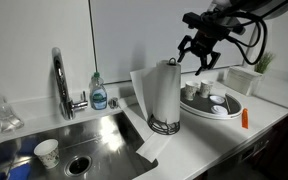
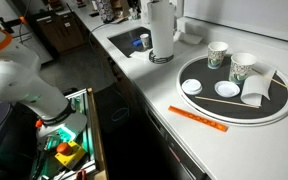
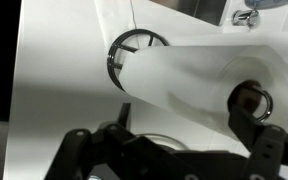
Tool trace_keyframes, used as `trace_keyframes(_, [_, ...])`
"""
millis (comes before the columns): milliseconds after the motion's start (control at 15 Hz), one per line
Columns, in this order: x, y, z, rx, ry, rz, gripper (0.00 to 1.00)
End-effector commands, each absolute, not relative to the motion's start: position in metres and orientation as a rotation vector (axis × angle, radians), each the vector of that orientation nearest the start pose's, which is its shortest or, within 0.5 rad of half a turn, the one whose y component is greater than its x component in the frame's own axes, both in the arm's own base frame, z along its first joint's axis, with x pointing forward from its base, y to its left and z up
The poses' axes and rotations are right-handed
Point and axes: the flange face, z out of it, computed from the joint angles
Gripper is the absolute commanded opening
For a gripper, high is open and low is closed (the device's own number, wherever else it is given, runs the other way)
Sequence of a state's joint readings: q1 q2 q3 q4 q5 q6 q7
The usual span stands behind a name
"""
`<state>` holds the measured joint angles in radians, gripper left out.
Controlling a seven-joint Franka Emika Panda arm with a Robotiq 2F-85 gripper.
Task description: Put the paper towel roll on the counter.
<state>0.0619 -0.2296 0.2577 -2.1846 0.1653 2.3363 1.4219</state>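
The roll's bottom end should stay free to leave the holder and stand on the counter. My gripper will grab the paper towel roll (image 1: pixel 165 90) by its top rim next.
The white paper towel roll (image 1: pixel 165 90) stands upright on a black wire holder (image 1: pixel 165 126) on the counter, right beside the sink. A loose sheet hangs from it toward the sink. It shows in both exterior views (image 2: pixel 162 28). My gripper (image 1: pixel 202 57) hovers just above and beside the top of the roll, fingers spread and empty. In the wrist view the roll (image 3: pixel 189 85) fills the middle, its holder ring (image 3: pixel 130 48) lies beyond, and my open gripper (image 3: pixel 184 140) has one dark finger at the roll's top end and the other away from it, over the counter.
A steel sink (image 1: pixel 54 140) with a faucet (image 1: pixel 60 80), a soap bottle (image 1: pixel 99 93) and a paper cup (image 1: pixel 47 152). A round black tray (image 2: pixel 284 110) holds cups and dishes. An orange strip (image 2: pixel 197 118) lies near the counter's front edge.
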Motion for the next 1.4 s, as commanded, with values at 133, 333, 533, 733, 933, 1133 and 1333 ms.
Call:
trace_keyframes(133, [0.502, 0.195, 0.519, -2.335, 1.569, -0.312, 0.95])
trace_keyframes(333, [0.507, 0.198, 0.516, -2.345, 1.581, -0.335, 0.92])
trace_keyframes(533, [0.513, 0.202, 0.514, -2.355, 1.588, -0.360, 0.90])
trace_keyframes(733, [0.520, 0.206, 0.512, -2.375, 1.583, -0.370, 0.70])
trace_keyframes(933, [0.525, 0.209, 0.511, -2.384, 1.578, -0.378, 0.54])
trace_keyframes(1133, [0.528, 0.212, 0.509, -2.390, 1.577, -0.378, 0.28])
trace_keyframes(1333, [0.527, 0.214, 0.514, -2.388, 1.572, -0.394, 0.05])
